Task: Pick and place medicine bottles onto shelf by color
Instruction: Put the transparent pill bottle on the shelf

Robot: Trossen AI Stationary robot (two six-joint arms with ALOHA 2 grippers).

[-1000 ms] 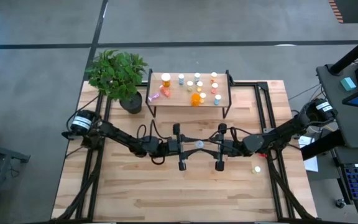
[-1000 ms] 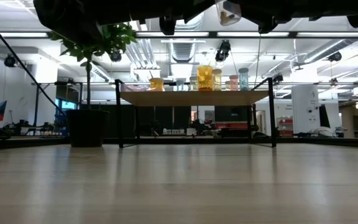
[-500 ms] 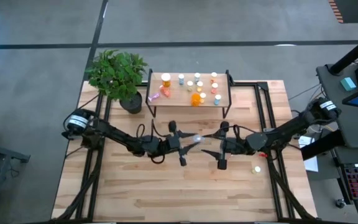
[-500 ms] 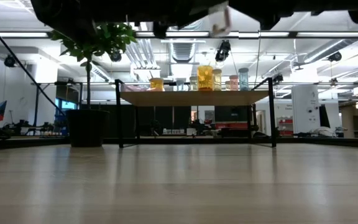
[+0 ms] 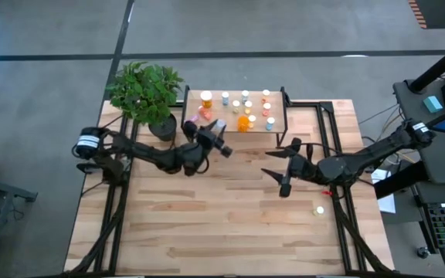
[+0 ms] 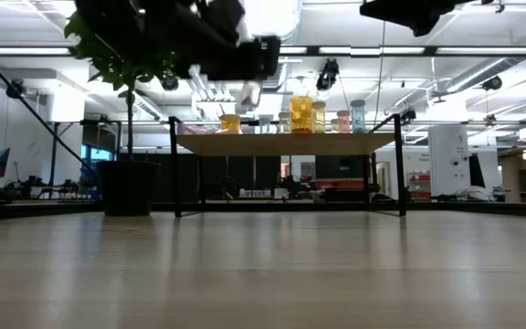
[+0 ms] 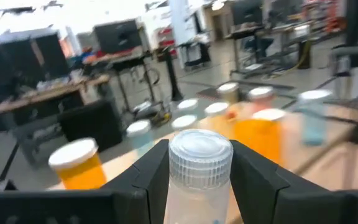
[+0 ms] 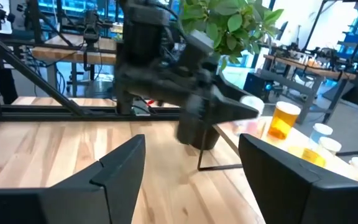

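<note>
I should move the pale bottle about 9 cm farther in over the shelf's top and lower it about 4 cm with my left gripper before I let go of it. It hangs at the shelf's near edge (image 5: 263,130), short of the shelf's top.
My left gripper (image 5: 219,133) is shut on a pale see-through medicine bottle (image 7: 200,168) with a white ribbed cap. It holds it in the air by the near left edge of the shelf (image 5: 275,130). On the shelf top stand several bottles, among them a larger orange one (image 5: 206,99), a blue one (image 5: 225,98) and an orange one (image 5: 243,122). My right gripper (image 5: 283,166) stands open and holds nothing, above the table right of the middle. A yellow bottle (image 5: 319,209) rests on the tabletop near the right side. My left gripper pinches the bottle between its two fingers (image 7: 151,177), on the sides of the body just under the cap (image 7: 199,149). The fingers come level from the table's near left. The bottle stands upright in the hold, cap up, lifted clear of table and shelf.
A potted plant (image 5: 147,91) stands at the far left, close beside the shelf and my left arm. Black frame rails (image 5: 332,143) run along the table's sides. Bare tabletop (image 5: 222,224) lies across the near half.
Both grippers met over the table's middle with the bottle between them. My right gripper has let go, opened and drawn back toward the right edge, rising a little. My left gripper has swung toward the far edge and the shelf, carrying the bottle.
</note>
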